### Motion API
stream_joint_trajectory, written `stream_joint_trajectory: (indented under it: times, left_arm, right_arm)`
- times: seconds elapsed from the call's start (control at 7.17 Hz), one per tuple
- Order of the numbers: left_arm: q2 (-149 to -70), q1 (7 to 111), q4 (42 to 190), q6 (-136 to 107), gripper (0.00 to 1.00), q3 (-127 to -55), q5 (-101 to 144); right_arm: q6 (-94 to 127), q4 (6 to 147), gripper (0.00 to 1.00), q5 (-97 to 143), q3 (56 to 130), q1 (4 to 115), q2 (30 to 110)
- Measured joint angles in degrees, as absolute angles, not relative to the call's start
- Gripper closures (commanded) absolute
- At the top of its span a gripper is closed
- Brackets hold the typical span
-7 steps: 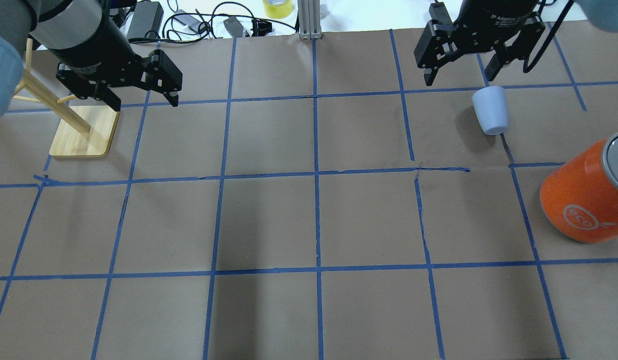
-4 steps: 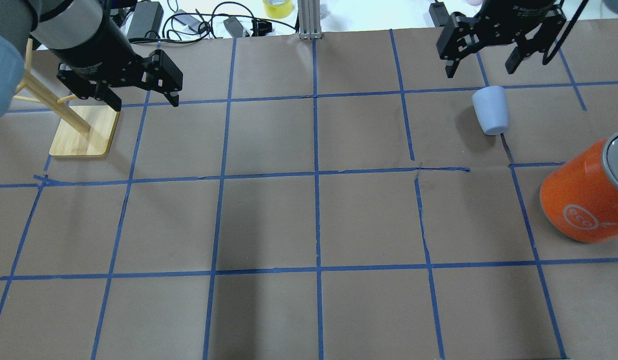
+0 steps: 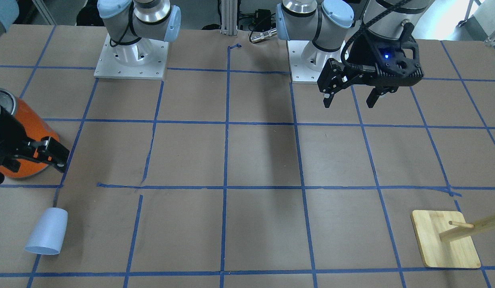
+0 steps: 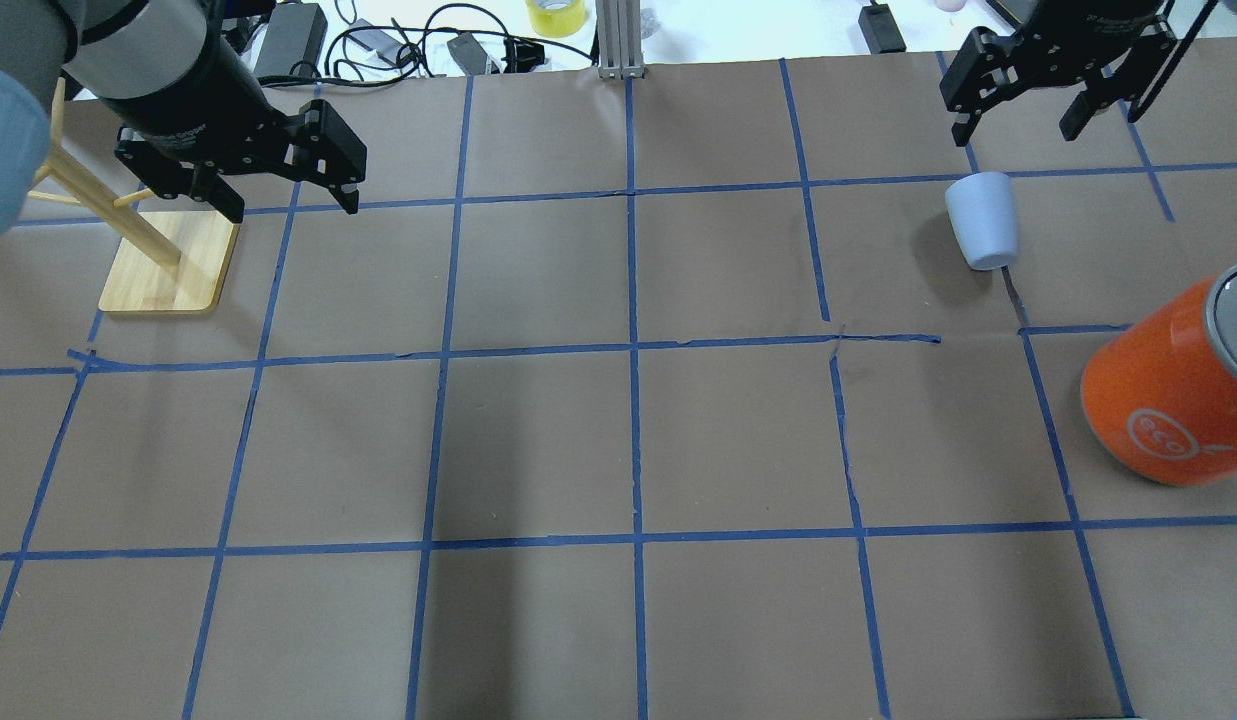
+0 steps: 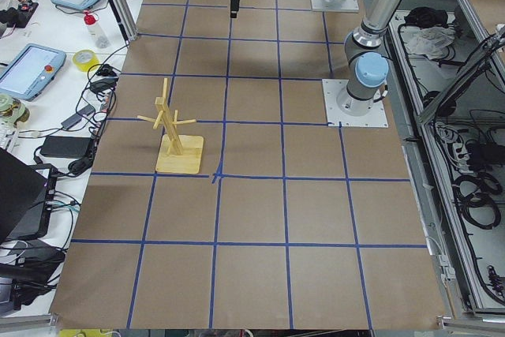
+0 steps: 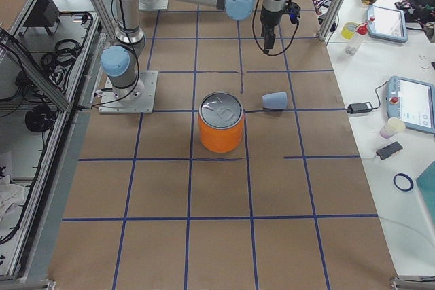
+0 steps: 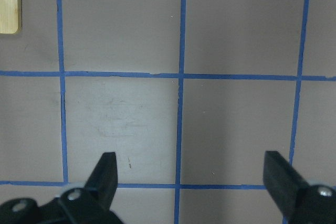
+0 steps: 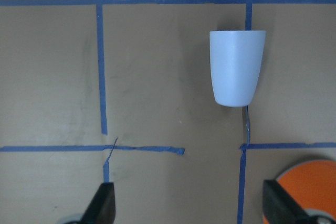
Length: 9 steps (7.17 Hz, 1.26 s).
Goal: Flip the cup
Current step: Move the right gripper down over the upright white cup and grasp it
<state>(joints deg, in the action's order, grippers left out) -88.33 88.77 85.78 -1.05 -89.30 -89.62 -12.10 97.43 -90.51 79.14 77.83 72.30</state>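
I should next grab the cup by its sides with my right gripper, so the pale blue cup's wide rim (image 3: 42, 251) (image 8: 238, 33) stays free for the flip.
The pale blue cup (image 4: 981, 220) lies on its side on the brown paper at the far right. It also shows in the front view (image 3: 47, 237), the right side view (image 6: 274, 100) and the right wrist view (image 8: 236, 66). My right gripper (image 4: 1016, 130) is open and empty. It hangs above the table, beyond the cup, apart from it; its fingertips frame the lower edge of the right wrist view (image 8: 191, 203). My left gripper (image 4: 291, 208) is open and empty at the far left, also seen in the front view (image 3: 348, 105) and the left wrist view (image 7: 191, 182).
A large orange can (image 4: 1168, 400) with a silver lid stands nearer than the cup, at the right edge. A wooden peg stand (image 4: 168, 265) sits beside the left gripper. Cables and a yellow tape roll (image 4: 556, 15) lie beyond the table's far edge.
My right gripper has moved down and to the right, closer to the cup, still open. The cup and the left arm have not moved.
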Motion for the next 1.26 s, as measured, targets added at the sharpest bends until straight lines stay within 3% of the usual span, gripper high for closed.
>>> stream_joint_trajectory:
  times: [0.98, 1.12, 1.26]
  left_arm:
    - [-88.2, 88.8, 85.8, -1.1, 0.00, -89.3, -89.7]
    - [-88.1, 88.8, 85.8, -1.1, 0.00, -89.3, -89.7]
    - [-88.1, 88.8, 85.9, -1.1, 0.00, -89.3, -89.7]
  right_arm:
    - [-19.0, 115.6, 0.00, -88.4, 79.7, 72.4, 52.3]
    - [-19.3, 116.9, 0.04, -88.4, 79.6, 72.3, 51.1]
    - [-19.4, 117.5, 0.19, -88.4, 79.6, 72.3, 50.3]
